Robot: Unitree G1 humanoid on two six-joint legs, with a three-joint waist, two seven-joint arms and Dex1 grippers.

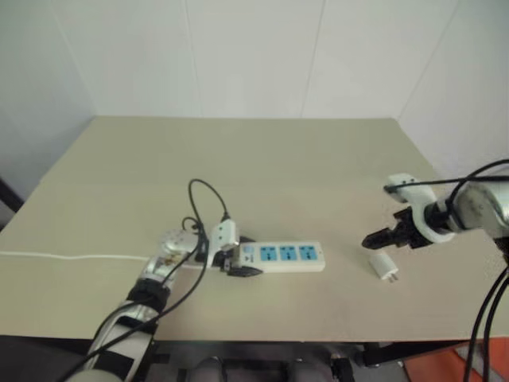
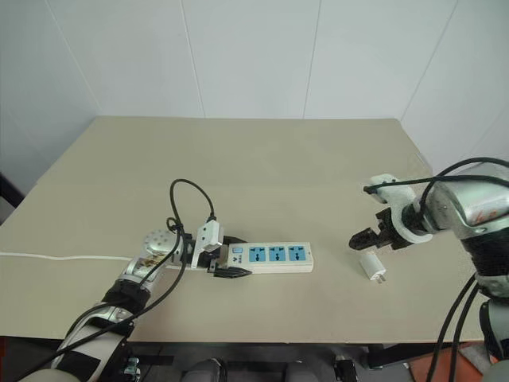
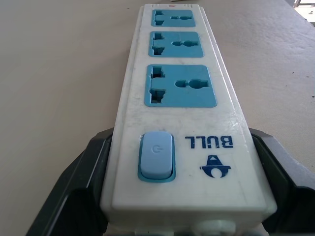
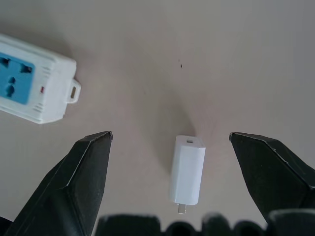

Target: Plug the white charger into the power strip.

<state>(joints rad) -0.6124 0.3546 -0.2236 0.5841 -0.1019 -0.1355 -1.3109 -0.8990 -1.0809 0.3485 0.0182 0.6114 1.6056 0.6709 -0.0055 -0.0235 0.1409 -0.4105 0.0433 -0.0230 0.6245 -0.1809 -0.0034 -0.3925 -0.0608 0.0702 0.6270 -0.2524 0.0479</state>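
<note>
My right gripper needs to go lower before it closes on the small white charger (image 1: 383, 265) (image 4: 188, 169). My fingers are above the charger and would miss it if I closed now.
The power strip (image 1: 286, 255) lies flat near the table's front, a long white bar with three blue socket faces. My left gripper (image 1: 237, 263) is shut on its switch end, and in the left wrist view a black finger (image 3: 81, 191) presses each side of the strip (image 3: 177, 98). The white charger (image 1: 384, 267) lies on its side on the table, to the right of the strip. My right gripper (image 1: 383, 237) hovers just above it, pointing down and open. In the right wrist view the charger (image 4: 187, 169) sits between the spread fingers (image 4: 88, 172), untouched, prongs toward the wrist.
The strip's thin white cord (image 1: 71, 256) runs off to the left across the tan table (image 1: 262, 167). The table's front edge (image 1: 318, 338) is close below the strip, and white walls stand behind and to the right.
</note>
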